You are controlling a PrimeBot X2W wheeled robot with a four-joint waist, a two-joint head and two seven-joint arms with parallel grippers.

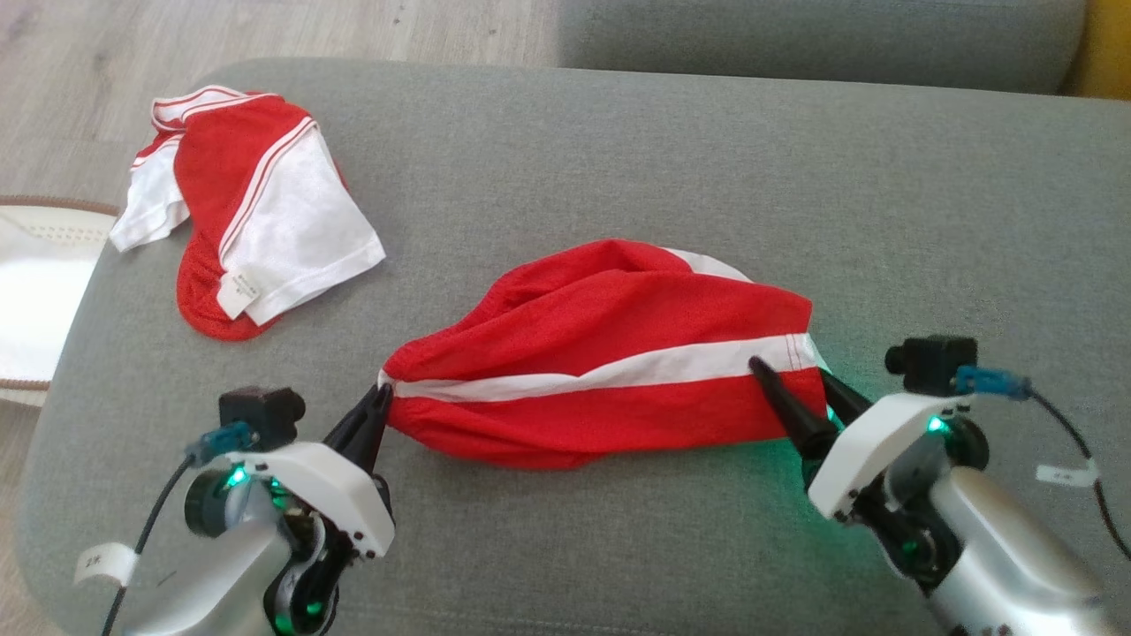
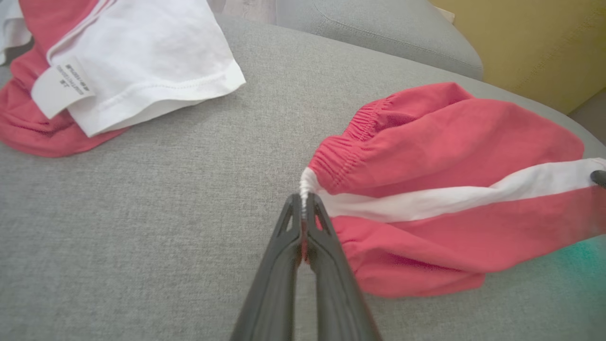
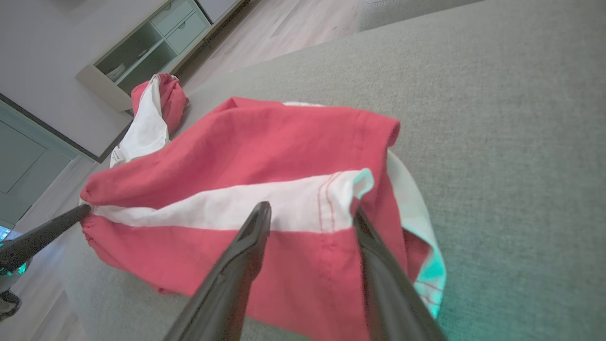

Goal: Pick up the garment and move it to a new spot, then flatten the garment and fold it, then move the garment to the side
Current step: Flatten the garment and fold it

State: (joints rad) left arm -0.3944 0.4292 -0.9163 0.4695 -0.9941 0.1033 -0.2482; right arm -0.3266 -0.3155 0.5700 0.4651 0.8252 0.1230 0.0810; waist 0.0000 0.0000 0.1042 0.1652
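Note:
The right gripper grabs the red shorts by their stitched hem (image 1: 800,352) (image 3: 341,199) next, to flatten the shorts for folding.
The garment (image 1: 618,353), red shorts with a white side stripe, lies bunched across the middle of the grey cushion (image 1: 618,159). My left gripper (image 1: 384,393) is shut on its gathered waistband end; the left wrist view shows the white edge pinched between the closed fingertips (image 2: 303,199). At the opposite, hem end, my right gripper (image 1: 789,369) is open. In the right wrist view its fingers straddle the stitched end of the white stripe (image 3: 310,210), one finger lying on top of the cloth and the other at the hem's edge. The garment (image 3: 265,156) sags on the cushion between the two grippers.
A second red and white garment (image 1: 256,212) lies crumpled at the cushion's far left corner. A white object with a brown rim (image 1: 35,291) sits beyond the left edge. Another grey cushion (image 1: 795,35) stands behind, with wooden floor (image 1: 88,53) at the back left.

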